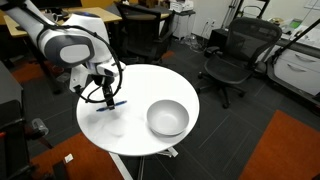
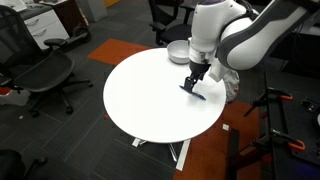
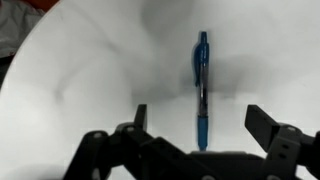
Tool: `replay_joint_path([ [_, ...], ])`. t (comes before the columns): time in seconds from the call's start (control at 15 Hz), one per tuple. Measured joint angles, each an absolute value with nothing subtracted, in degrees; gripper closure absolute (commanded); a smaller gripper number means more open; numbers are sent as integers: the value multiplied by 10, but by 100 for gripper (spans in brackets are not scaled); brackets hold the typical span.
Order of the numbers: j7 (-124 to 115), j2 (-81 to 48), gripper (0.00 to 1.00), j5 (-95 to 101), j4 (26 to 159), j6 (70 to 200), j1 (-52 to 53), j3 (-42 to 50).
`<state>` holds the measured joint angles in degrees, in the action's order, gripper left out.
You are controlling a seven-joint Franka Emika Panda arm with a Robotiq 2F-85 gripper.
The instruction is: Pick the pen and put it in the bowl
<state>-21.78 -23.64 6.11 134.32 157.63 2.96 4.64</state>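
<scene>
I should move my gripper lower before I close it on the pen (image 3: 201, 90), because the pen is between my open fingertips but below them in the wrist view.
The thin blue pen (image 3: 201, 90) lies flat on the round white table (image 1: 140, 125). It also shows in both exterior views (image 1: 116, 104) (image 2: 192, 92). My gripper (image 3: 200, 125) is open and hangs just above the pen, one finger on each side of it. It shows in both exterior views (image 1: 108, 96) (image 2: 194, 82). The white-grey bowl (image 1: 167, 118) stands empty on the table, apart from the pen. In an exterior view the bowl (image 2: 177, 53) sits at the far table edge, partly behind the arm.
Black office chairs (image 1: 232, 55) (image 2: 45, 75) stand around the table. A tripod stand (image 2: 275, 125) is on the floor beside the table. Desks (image 1: 95, 20) line the back of the room.
</scene>
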Motion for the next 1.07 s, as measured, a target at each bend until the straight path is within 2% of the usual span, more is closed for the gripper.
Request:
replay_joint_path([
  [0.67,-217,-281,0,56,1308,1576,37,53],
  [0.73,-217,-284,25,56,1306,1576,37,53],
  [0.8,-217,-286,28,55,1305,1576,37,53],
  [1.07,-217,-293,58,54,1299,1576,37,53],
])
